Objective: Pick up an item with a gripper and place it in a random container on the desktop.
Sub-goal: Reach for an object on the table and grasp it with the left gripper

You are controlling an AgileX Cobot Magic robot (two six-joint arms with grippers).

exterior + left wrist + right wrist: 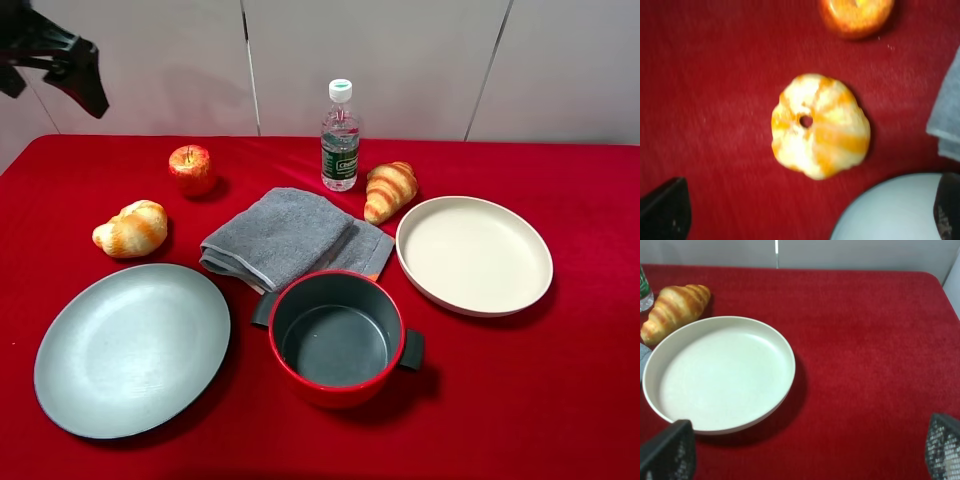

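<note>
The red apple (190,168) should go in the red pot (338,338), so my left gripper should grab the apple by its rounded sides next.
The red apple (190,168) sits on the red desktop (560,400) at the back left; the left wrist view shows it at the frame's edge (857,15). The red pot (338,338) with a dark grey inside stands empty at the front middle. My left gripper (805,215) is open and empty, high above the left croissant (820,125), with the apple beyond it. Its black arm (60,55) shows at the top left corner of the exterior view. My right gripper (805,452) is open and empty above the desktop near the cream dish (720,372). It is out of the exterior view.
A grey plate (132,348) lies at the front left and a croissant (132,228) behind it. A folded grey towel (285,238) lies behind the pot. A water bottle (340,135) and a second croissant (390,190) stand at the back, with the cream dish (474,254) at the right.
</note>
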